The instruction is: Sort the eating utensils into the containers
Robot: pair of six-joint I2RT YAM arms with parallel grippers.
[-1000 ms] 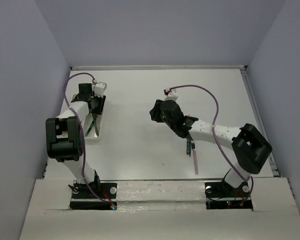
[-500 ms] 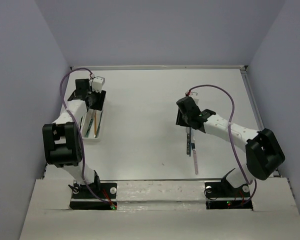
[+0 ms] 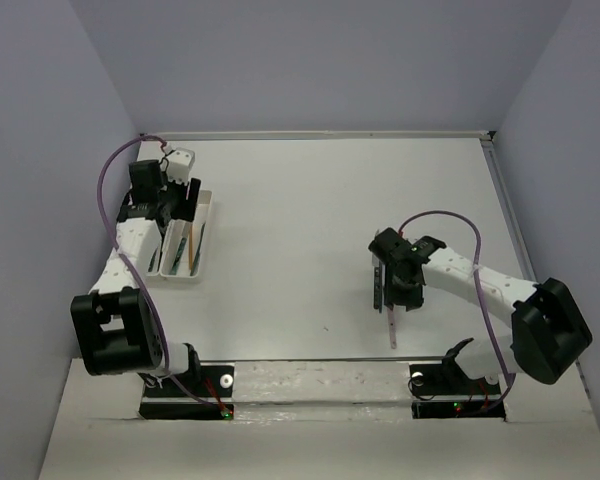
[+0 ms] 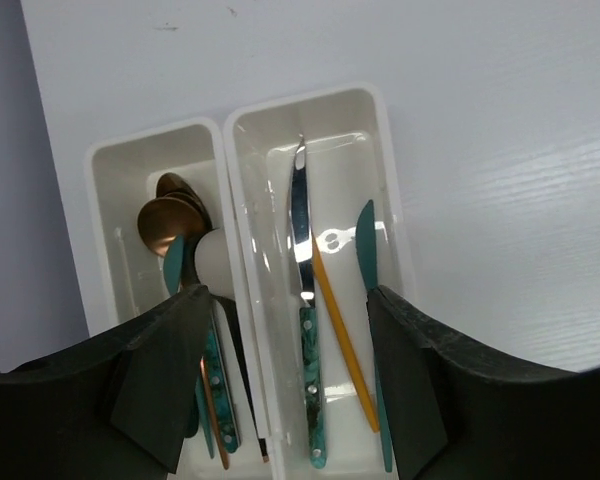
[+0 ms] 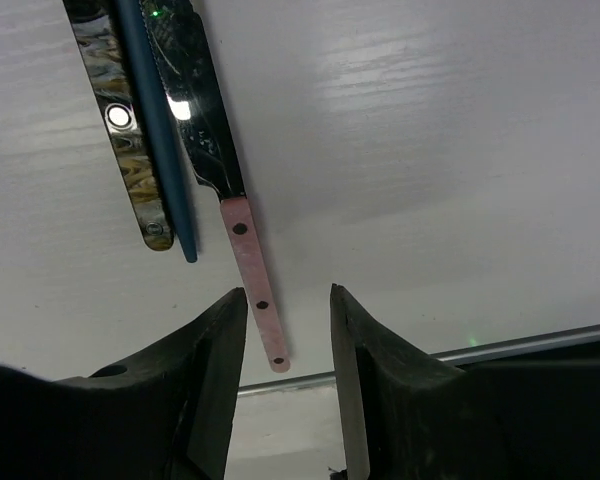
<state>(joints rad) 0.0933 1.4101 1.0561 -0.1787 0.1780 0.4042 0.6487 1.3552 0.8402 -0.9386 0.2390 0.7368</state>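
Note:
The right gripper picks up the knife by its pale pink handle [image 3: 392, 331] next. That leaves the knife's blade free to enter the container.
Two joined white containers [image 3: 198, 262] stand at the far left; the wrist view shows them from above [image 4: 238, 180]. The left one holds gold and teal spoons [image 4: 170, 225]. The right one holds a teal-handled knife [image 4: 303, 260], a slim gold utensil [image 4: 340, 330] and a teal one [image 4: 366, 235]. My left gripper [image 3: 177, 203] hangs open and empty above them [image 4: 285, 385]. My right gripper [image 3: 394, 290] is open over a pink-handled knife [image 5: 252, 290], whose handle end lies between the fingers, untouched. A teal utensil [image 5: 160, 130] and a dark marbled handle [image 5: 130, 150] lie beside it.
The pink knife handle [image 3: 392, 330] points toward the near edge of the table, close to a metal strip [image 5: 520, 340]. A purple side wall [image 4: 20, 250] runs just left of the containers. A raised rail [image 3: 510, 210] lines the table's right side.
My right arm swung back toward the near edge and came down over the utensils on the table. My left gripper rose, staying over the containers.

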